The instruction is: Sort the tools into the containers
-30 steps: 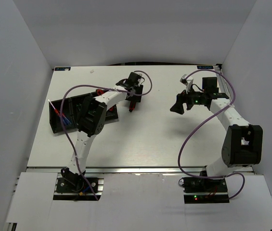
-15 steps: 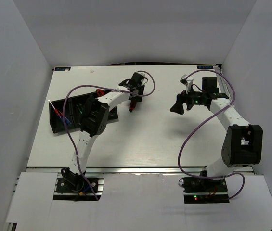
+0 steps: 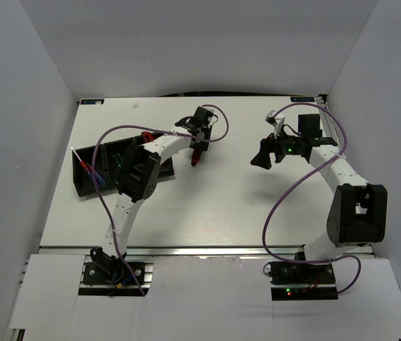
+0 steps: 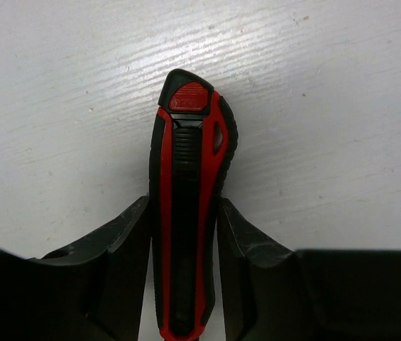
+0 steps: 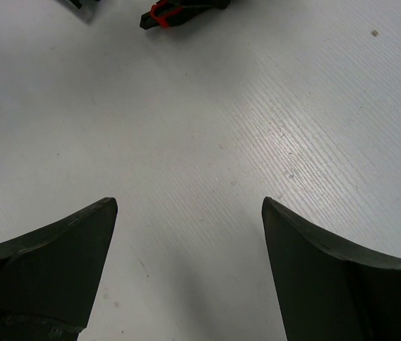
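My left gripper would bring the red-and-black cutter up off the white table if I lifted it now, because its fingers are shut on both sides of the cutter.
A red-and-black cutter (image 4: 189, 163) lies on the white table, also seen in the top view (image 3: 194, 156). My left gripper (image 4: 184, 206) is down over it, fingers close against both of its sides; in the top view my left gripper (image 3: 196, 144) is right of the tray. The black tray (image 3: 79, 186) stands at the left, with blue-handled screwdrivers (image 3: 91, 172) in its left compartment. Another red-and-black cutter (image 3: 145, 136) shows at the tray's far edge. My right gripper (image 3: 259, 160) is open and empty above bare table, also seen in the right wrist view (image 5: 189, 206).
White walls close in the table on the left, back and right. The left arm's purple cable (image 3: 97, 153) loops over the tray. The right wrist view shows the cutter's red end (image 5: 160, 13) far ahead.
My left gripper has shifted slightly to the right over the cutter. The cutter and the right arm have not moved.
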You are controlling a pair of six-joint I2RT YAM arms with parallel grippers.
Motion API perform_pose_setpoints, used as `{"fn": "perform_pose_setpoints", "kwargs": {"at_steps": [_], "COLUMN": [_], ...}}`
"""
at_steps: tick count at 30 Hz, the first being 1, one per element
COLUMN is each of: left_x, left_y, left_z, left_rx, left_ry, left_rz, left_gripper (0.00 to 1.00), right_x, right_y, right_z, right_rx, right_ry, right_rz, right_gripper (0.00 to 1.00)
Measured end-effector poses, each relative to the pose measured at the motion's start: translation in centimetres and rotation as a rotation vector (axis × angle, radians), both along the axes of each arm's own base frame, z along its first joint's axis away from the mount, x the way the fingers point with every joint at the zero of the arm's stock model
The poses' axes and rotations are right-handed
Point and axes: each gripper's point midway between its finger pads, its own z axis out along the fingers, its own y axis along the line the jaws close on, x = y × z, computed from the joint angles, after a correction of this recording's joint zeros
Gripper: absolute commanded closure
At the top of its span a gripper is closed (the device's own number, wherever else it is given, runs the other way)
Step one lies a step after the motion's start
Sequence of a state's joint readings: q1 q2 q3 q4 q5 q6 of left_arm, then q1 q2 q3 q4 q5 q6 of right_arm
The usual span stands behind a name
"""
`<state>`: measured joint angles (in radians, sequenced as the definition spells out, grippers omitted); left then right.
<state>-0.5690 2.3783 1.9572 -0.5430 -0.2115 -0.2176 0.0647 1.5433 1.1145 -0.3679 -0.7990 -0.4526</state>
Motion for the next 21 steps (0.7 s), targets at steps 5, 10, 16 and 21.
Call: {"fn": "perform_pose_setpoints", "kwargs": {"at_steps": [5, 10, 16, 21], "left_x": [-1.6, -4.2, -7.7, -9.8], "left_y": [0.0, 0.9, 3.4, 7.2], "left_z": [2.2, 9.9, 18.5, 17.0], "left_rx": [-0.045, -0.162, -0.308, -0.333], "left_ry": [0.017, -0.083, -0.268, -0.280], "left_rz": [-0.011, -0.009, 0.024, 0.092], "left_gripper": [1.00, 1.00, 1.00, 1.00], "right_x": [0.0, 0.0, -0.3, -0.4], "right_y": [0.0, -0.1, -0.1, -0.1], "right_z": [0.0, -0.1, -0.3, -0.4], "right_rx": [-0.002, -0.003, -0.007, -0.010], "right_ry": [0.001, 0.003, 0.018, 0.028], "right_rz": [-0.001, -0.003, -0.004, -0.004], "right_gripper": [0.11, 0.11, 0.11, 0.11]}}
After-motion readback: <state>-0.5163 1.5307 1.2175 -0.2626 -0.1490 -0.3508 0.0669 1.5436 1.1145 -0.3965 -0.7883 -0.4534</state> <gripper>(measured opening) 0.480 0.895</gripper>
